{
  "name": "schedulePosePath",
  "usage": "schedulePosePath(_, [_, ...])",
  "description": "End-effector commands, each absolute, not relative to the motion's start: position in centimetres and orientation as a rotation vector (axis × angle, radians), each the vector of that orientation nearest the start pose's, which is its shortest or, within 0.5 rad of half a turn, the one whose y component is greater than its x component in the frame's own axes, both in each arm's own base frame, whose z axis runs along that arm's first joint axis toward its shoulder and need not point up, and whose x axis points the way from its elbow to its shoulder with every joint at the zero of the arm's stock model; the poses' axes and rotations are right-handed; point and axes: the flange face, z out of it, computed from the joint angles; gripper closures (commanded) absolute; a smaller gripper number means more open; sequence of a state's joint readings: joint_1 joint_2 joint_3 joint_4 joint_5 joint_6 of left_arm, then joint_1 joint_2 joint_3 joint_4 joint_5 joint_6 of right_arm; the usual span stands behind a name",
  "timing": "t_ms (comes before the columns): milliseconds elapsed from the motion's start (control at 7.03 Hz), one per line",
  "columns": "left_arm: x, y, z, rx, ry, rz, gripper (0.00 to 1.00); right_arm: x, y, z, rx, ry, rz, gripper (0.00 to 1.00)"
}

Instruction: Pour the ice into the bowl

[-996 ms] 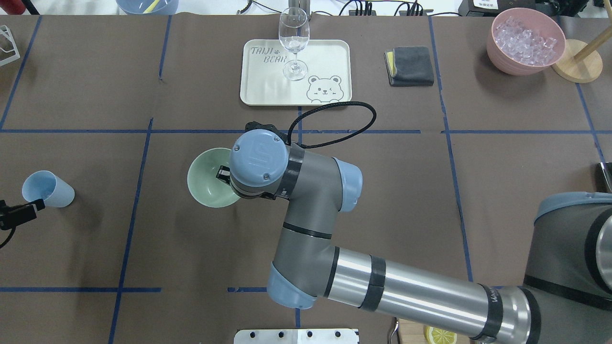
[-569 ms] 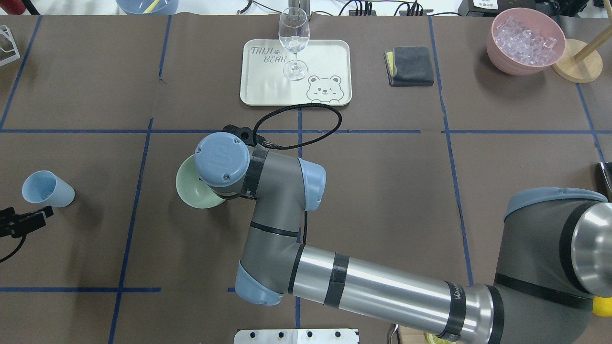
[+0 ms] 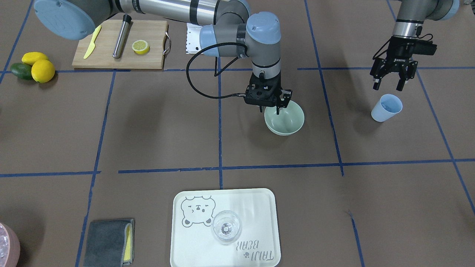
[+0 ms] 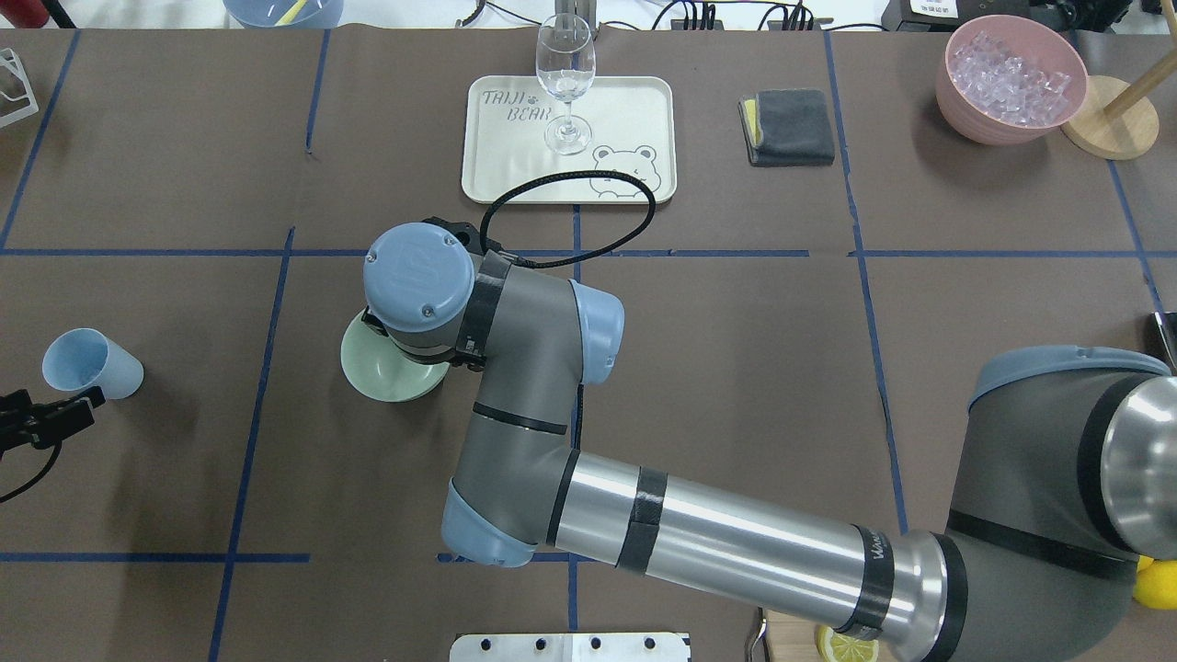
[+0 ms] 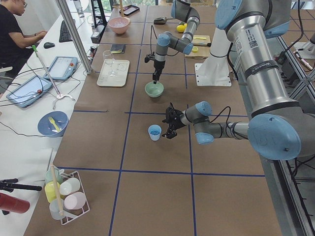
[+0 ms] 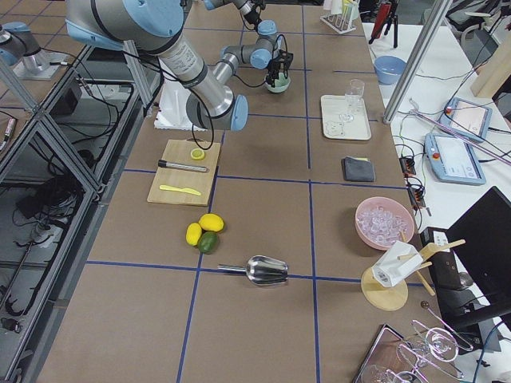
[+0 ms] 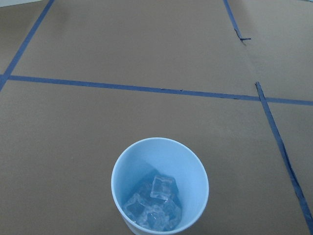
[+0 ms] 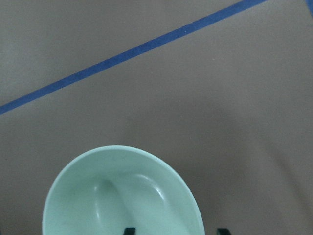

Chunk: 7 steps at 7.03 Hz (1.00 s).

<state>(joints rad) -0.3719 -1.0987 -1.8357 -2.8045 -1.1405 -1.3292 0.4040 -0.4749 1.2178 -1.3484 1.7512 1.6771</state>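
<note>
My left gripper should pour the ice into the bowl (image 3: 285, 122) next, so it needs to grab the light blue cup by its side (image 3: 380, 113).
The pale sage-green bowl (image 3: 287, 120) stands empty on the table left of centre (image 4: 377, 372) and fills the lower part of the right wrist view (image 8: 122, 196). My right gripper (image 3: 270, 110) points down over the bowl's right rim. It is open, with one fingertip (image 8: 128, 231) over the inside and the other outside. The light blue cup (image 3: 386, 107) stands upright at the far left (image 4: 90, 363). It holds the ice (image 7: 156, 203), a few clear cubes. My left gripper (image 3: 387, 87) is open and empty just on my side of the cup, not touching it.
A pink bowl of ice (image 4: 1011, 78) stands at the back right beside a wooden stand. A tray (image 4: 515, 156) with a wine glass (image 4: 565, 83) and a grey cloth (image 4: 788, 127) lie at the back. A cutting board (image 3: 118, 44), lemons (image 3: 42, 70) and a metal scoop (image 6: 263, 271) are on my right.
My right arm swung left and the green bowl slid left with it, then stopped while the wrist shifted farther from me. The left gripper drifted slightly near the cup, which stayed put.
</note>
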Motion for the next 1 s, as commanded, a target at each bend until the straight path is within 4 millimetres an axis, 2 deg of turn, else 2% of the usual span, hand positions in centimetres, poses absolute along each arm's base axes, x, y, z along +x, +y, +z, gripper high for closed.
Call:
schedulePosePath(0, [25.1, -29.1, 60.1, 0.744, 0.804, -0.371, 0.0, -64.9, -44.0, 4.7, -0.076, -0.955, 0.385, 0.0])
schedulePosePath(142, [25.7, -28.8, 60.5, 0.763, 0.791, -0.365, 0.0, -63.2, -44.3, 4.0, -0.083, -0.941, 0.383, 0.0])
schedulePosePath(285, [26.9, -28.7, 60.2, 0.778, 0.798, -0.361, 0.0, -62.3, -44.9, 4.2, -0.092, -0.941, 0.387, 0.0])
schedulePosePath(427, [27.1, -28.5, 60.6, 0.811, 0.777, -0.364, 0.0, -61.6, -45.5, 4.0, -0.097, -0.948, 0.391, 0.0])
schedulePosePath(854, [27.0, -29.0, 62.3, 0.897, 0.684, -0.39, 0.0, -61.1, -45.6, 3.6, -0.091, -0.957, 0.392, 0.0])
